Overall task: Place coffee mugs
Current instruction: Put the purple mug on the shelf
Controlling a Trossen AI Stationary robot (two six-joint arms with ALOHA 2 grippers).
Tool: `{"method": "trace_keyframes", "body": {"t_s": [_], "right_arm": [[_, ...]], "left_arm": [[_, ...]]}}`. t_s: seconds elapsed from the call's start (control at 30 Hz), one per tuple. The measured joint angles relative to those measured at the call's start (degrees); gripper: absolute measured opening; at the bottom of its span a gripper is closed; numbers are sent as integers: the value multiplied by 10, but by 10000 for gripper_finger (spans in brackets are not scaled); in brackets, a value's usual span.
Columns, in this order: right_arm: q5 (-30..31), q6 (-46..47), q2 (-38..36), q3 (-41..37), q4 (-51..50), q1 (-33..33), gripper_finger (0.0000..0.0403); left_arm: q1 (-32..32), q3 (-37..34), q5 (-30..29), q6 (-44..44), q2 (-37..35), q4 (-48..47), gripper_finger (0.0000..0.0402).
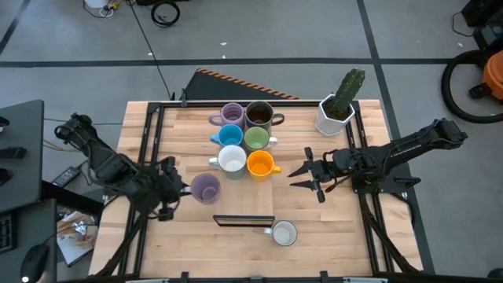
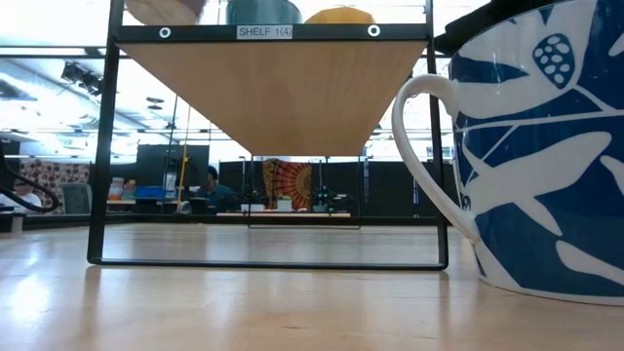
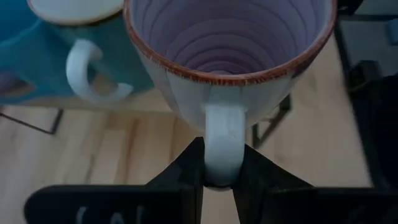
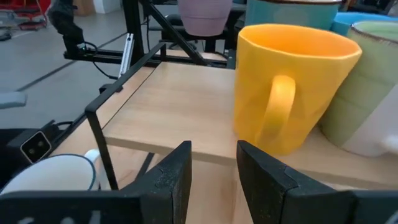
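I should move the purple mug onto the shelf board before my left gripper releases it, as its base is short of the board's near part and would tip.
A purple mug (image 1: 206, 188) is in my left gripper (image 1: 182, 187), at the near left corner of a raised wooden shelf (image 1: 287, 149). On the shelf stand another purple mug (image 1: 231, 115) and dark brown (image 1: 259, 116), blue (image 1: 229, 135), green (image 1: 256, 139), white-inside (image 1: 232, 159) and orange (image 1: 260, 163) mugs. A blue-and-white patterned mug (image 1: 283, 233) rests on the table below. My right gripper (image 1: 297, 174) is open, level with the shelf, just right of the orange mug (image 4: 286, 87) and touching nothing. My left gripper (image 3: 221, 168) pinches the purple mug's handle (image 3: 222, 140) between its two fingers, near the handle's lower end. The fingers slant down from the table's left. The mug is upright, mouth up; in the right wrist view the mug's base (image 4: 205, 28) hangs above the shelf board.
A white faceted pot with a green cactus (image 1: 338, 106) stands at the far right corner. The shelf's near end frame stands near the table's near edge beside the patterned mug (image 2: 546, 146). The shelf's black frame legs (image 2: 97, 146) stand on the table.
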Motion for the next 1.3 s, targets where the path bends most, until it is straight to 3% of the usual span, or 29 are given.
{"method": "trace_keyframes", "body": {"t_s": [0.27, 0.5, 1.2, 1.3], "right_arm": [[-1, 32, -37, 0, -56, 7, 133], [5, 32, -58, 0, -73, 36, 133], [38, 31, -59, 0, -73, 67, 133], [39, 31, -59, 0, -73, 67, 133]], "left_arm": [[82, 0, 60, 102, 53, 68, 60], [125, 0, 99, 125, 88, 93, 60], [131, 0, 101, 87, 144, 137, 60], [131, 0, 100, 84, 144, 132, 96]]}}
